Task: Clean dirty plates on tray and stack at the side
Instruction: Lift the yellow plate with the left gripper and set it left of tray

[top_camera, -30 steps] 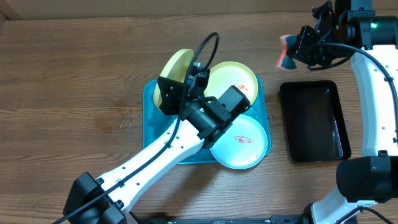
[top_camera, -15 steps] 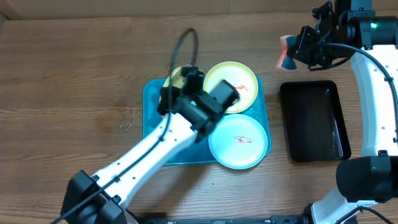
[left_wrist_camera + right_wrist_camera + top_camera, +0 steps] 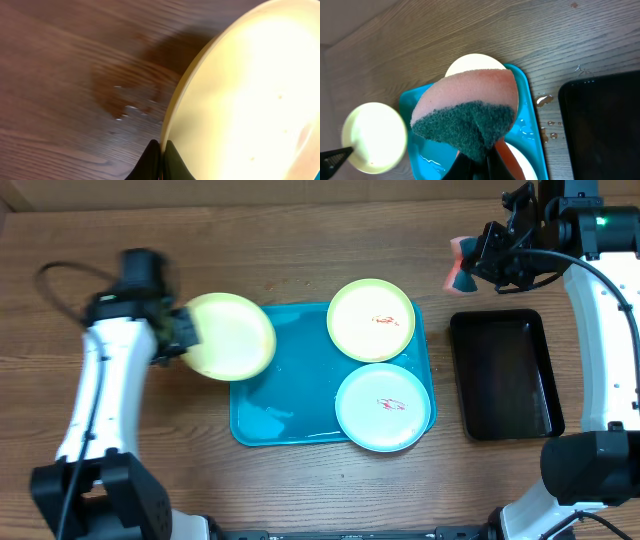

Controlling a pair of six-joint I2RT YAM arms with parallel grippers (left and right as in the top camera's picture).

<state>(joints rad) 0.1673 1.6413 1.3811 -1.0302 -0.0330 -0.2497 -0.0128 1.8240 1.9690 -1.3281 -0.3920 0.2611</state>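
My left gripper still needs to lower the pale yellow plate onto the tabletop beside the turquoise tray before it releases the plate, because part of the plate sticks out over the tray.
My left gripper is shut on the rim of a pale yellow plate, held over the left edge of the turquoise tray; the left wrist view shows the jaws pinching the plate's edge. A second yellow plate with red smears lies at the tray's far right. A white mint-rimmed plate with red smears lies at its near right. My right gripper is shut on a pink and green sponge, held high at the back right.
A black rectangular tray sits right of the turquoise tray. Water droplets lie on the wood between the trays. A wet patch marks the table under the held plate.
My left arm has swung from over the tray to the left, carrying the yellow plate out to the tray's left edge. The right arm has not moved.
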